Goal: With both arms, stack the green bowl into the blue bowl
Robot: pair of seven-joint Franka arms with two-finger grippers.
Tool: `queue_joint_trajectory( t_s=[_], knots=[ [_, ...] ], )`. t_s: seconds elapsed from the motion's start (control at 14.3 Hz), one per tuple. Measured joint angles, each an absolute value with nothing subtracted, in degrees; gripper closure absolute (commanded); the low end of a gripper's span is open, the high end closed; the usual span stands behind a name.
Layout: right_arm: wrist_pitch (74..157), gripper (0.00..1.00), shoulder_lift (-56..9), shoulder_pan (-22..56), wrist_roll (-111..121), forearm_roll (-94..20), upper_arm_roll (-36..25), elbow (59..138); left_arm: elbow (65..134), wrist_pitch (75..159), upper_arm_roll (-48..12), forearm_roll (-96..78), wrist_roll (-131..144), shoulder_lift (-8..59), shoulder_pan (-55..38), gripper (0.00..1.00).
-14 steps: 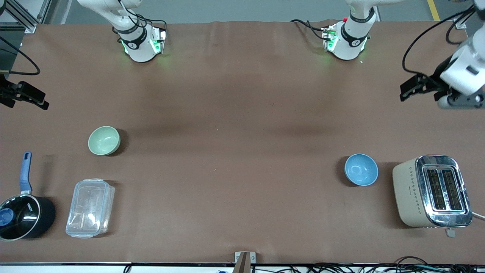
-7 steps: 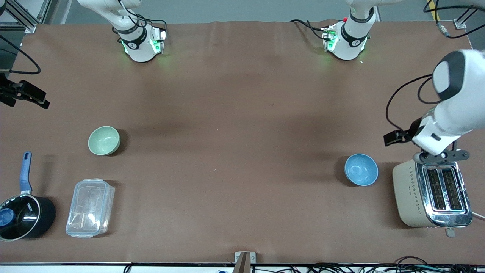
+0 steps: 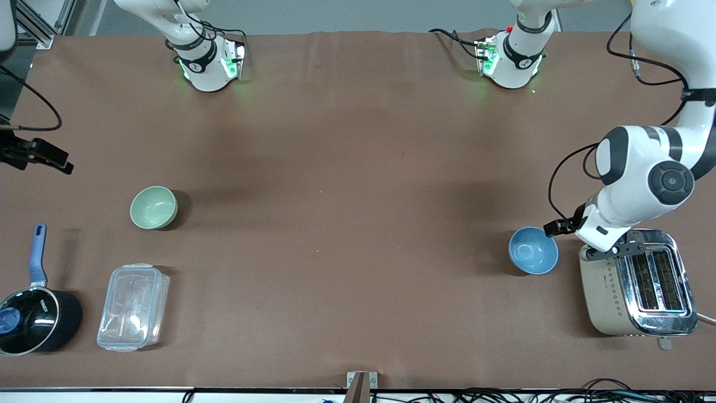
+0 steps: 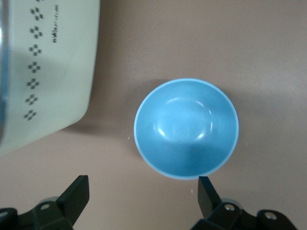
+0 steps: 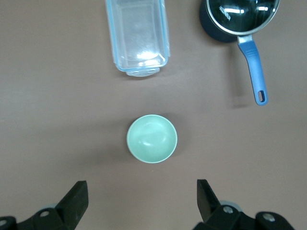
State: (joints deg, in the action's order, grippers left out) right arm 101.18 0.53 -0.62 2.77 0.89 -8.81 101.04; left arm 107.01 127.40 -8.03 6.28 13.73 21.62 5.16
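The left gripper should next grab the blue bowl's rim point(image 3: 547, 235), to set the blue bowl where the green bowl point(image 3: 153, 207) can stack into it.
The pale green bowl point(image 3: 153, 207) sits upright on the brown table toward the right arm's end; it also shows in the right wrist view point(image 5: 151, 138). The sky-blue bowl point(image 3: 533, 250) sits upright toward the left arm's end, beside the toaster; it also shows in the left wrist view point(image 4: 186, 127). My left gripper point(image 3: 561, 226) is open and empty, low over the table by the blue bowl's rim, between bowl and toaster; its jaws point(image 4: 142, 196) stand wide apart. My right gripper point(image 3: 40, 154) is open and empty, high over the table's edge, with its jaws point(image 5: 142, 199) wide apart.
A beige toaster point(image 3: 637, 282) stands beside the blue bowl, under the left wrist. A clear lidded container point(image 3: 133, 307) and a black saucepan with a blue handle point(image 3: 33, 319) lie nearer the front camera than the green bowl.
The left arm has swung from the table's end down to the blue bowl and toaster. The right gripper has barely shifted. Neither bowl has moved.
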Motion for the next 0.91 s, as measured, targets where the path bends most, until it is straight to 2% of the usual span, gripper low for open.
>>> queue_joint_trajectory(
  t_s=[0.07,0.42,0.7,0.77,0.91],
  knots=[
    [104.7,0.00,0.4,-0.7,3.9,0.9,-10.0,104.2,107.4,129.0,-8.0,6.3,13.8,22.5,5.5,0.01],
    [120.4,0.00,-1.6,-0.8,7.5,0.9,-14.0,118.2,108.4,134.4,-8.0,6.3,13.9,26.7,6.3,0.16],
    [127.0,0.01,-8.0,-1.1,8.5,-1.5,-14.7,120.8,108.3,137.2,-8.0,8.4,14.2,29.8,6.3,0.29],
    [128.0,0.02,-10.0,-1.2,10.1,-3.7,-14.8,120.8,108.3,138.0,-8.0,8.9,14.6,30.4,6.6,0.35],
    [131.1,0.03,-13.9,-1.8,13.7,-7.3,-14.9,120.9,108.3,139.0,-8.0,9.4,14.7,31.3,7.2,0.54]
  ],
)
